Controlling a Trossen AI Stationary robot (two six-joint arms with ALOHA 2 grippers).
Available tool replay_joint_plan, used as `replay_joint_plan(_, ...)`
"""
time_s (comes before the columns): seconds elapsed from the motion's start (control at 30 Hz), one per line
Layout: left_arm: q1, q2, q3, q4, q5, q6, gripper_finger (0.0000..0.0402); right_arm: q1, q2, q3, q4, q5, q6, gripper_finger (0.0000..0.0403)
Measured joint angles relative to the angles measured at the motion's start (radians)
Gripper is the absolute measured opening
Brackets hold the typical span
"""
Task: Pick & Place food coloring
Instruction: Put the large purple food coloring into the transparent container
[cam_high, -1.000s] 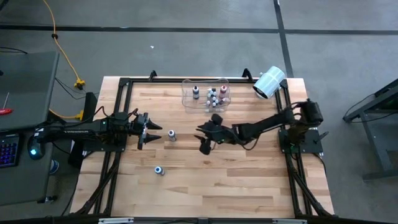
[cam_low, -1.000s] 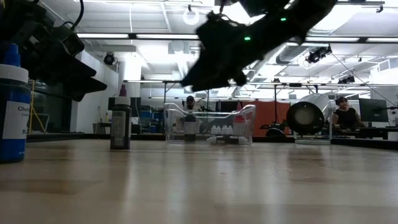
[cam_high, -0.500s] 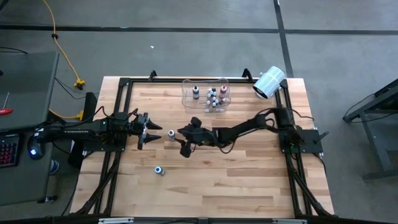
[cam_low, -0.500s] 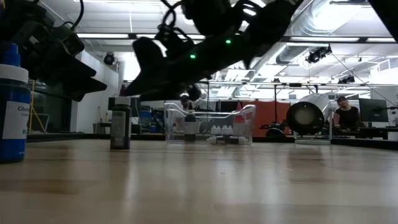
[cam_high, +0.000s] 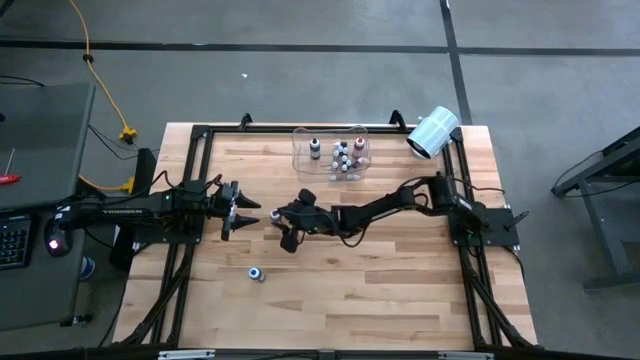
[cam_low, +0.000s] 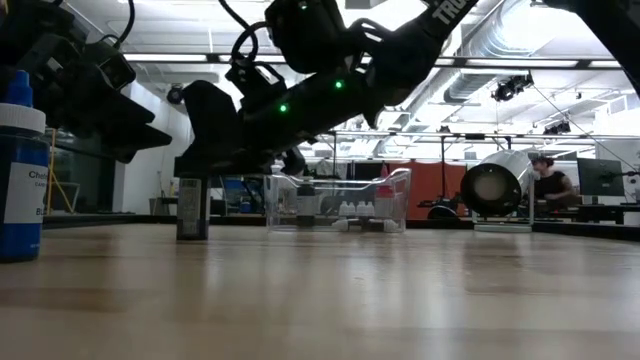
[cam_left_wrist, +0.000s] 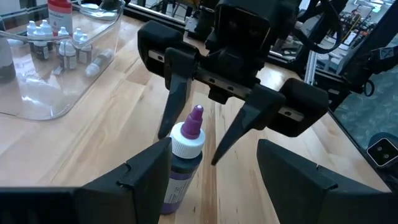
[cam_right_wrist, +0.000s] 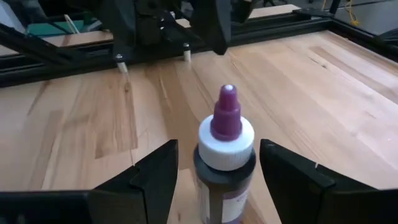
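Next, my right gripper grabs the purple-tipped bottle by its white cap (cam_high: 276, 215) to place it in the clear bin (cam_high: 330, 152).
A small food coloring bottle (cam_right_wrist: 225, 163) with a white cap, purple tip and dark purple fill stands upright on its base on the wooden table (cam_high: 380, 290), left of centre. My right gripper (cam_high: 283, 226) reaches level from the table's right side. It is open, one finger on each side of the bottle (cam_left_wrist: 185, 155), with a gap on both sides. My left gripper (cam_high: 252, 212) waits open just left of that bottle, pointing at it. A second bottle with a blue cap (cam_high: 257, 273) stands nearer the front edge.
A clear plastic bin (cam_high: 300, 155) at the far middle holds several small bottles. A white cylinder (cam_high: 433, 132) lies at the far right corner. Black frame rails (cam_high: 190, 180) run along the table's sides. Bare wood stretches over the near half.
My right gripper has moved toward the table's left edge and down, from below the bin to the purple bottle. Its fingers, still open, now stand on either side of the bottle, which has stayed where it was.
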Motion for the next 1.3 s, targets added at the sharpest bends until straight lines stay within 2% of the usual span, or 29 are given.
replay_joint_plan(0.37, 0.000, 0.000, 0.000, 0.000, 0.000, 0.000, 0.0234, -0.009, 0.000, 0.000, 0.005, 0.050, 0.004, 0.0216)
replay_joint_plan(0.9, 0.000, 0.000, 0.000, 0.000, 0.000, 0.000, 0.0234, -0.014, -0.001, 0.003, 0.015, 0.038, -0.014, 0.0216)
replay_joint_plan(1.3, 0.000, 0.000, 0.000, 0.000, 0.000, 0.000, 0.0234, -0.027, -0.002, 0.020, 0.010, -0.011, -0.037, 0.0216)
